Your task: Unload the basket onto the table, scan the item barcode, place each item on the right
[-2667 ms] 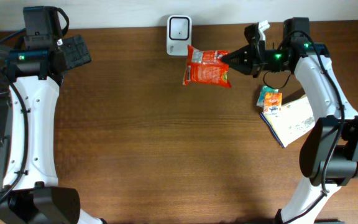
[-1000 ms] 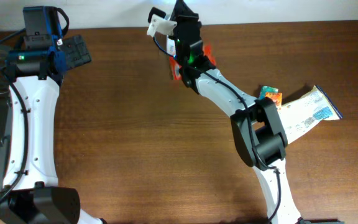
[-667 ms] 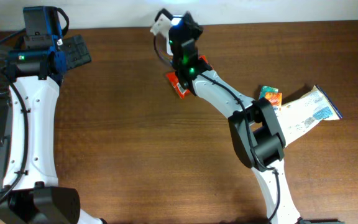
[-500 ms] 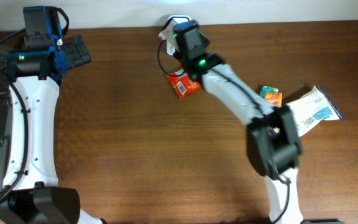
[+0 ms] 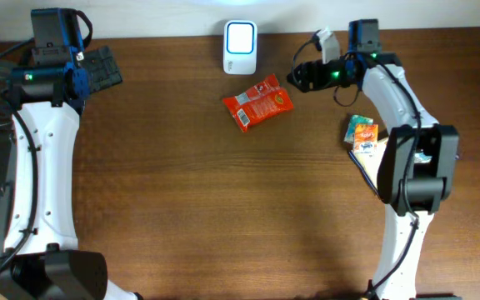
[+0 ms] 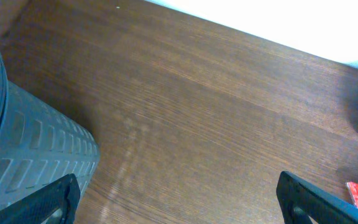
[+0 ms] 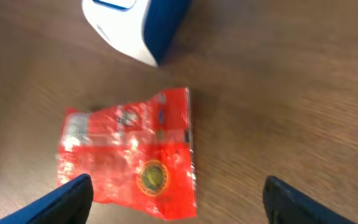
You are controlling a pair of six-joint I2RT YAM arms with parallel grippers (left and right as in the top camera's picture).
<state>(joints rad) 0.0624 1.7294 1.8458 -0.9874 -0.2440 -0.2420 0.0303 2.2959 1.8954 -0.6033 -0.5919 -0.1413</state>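
My right gripper grabs the red packet (image 5: pixel 257 102) by the end opposite its white label patch next, which leaves the barcode to scan.
The item, a red snack packet (image 5: pixel 257 102), lies flat on the wooden table just below the white scanner (image 5: pixel 240 37). A white label patch shows at its lower-left end. My right gripper (image 5: pixel 298 77) hovers open to the right of the packet and holds nothing. In the right wrist view the packet (image 7: pixel 129 155) lies loose below the blue-and-white scanner (image 7: pixel 135 25), and the right gripper (image 7: pixel 182 202) has its fingers wide apart above the packet. My left gripper (image 5: pixel 98 71) is open at the far left, well away from the item.
An orange-green packet (image 5: pixel 362 131) and a white printed pack (image 5: pixel 372 160) lie at the right, partly under the right arm. In the left wrist view the left gripper (image 6: pixel 179 208) hangs over bare wood, with a grey ribbed bin (image 6: pixel 30 155) at the left.
The right arm swung the red packet in front of the scanner, let it drop onto the table, opened its jaws and moved off to the right. The left arm has not moved.
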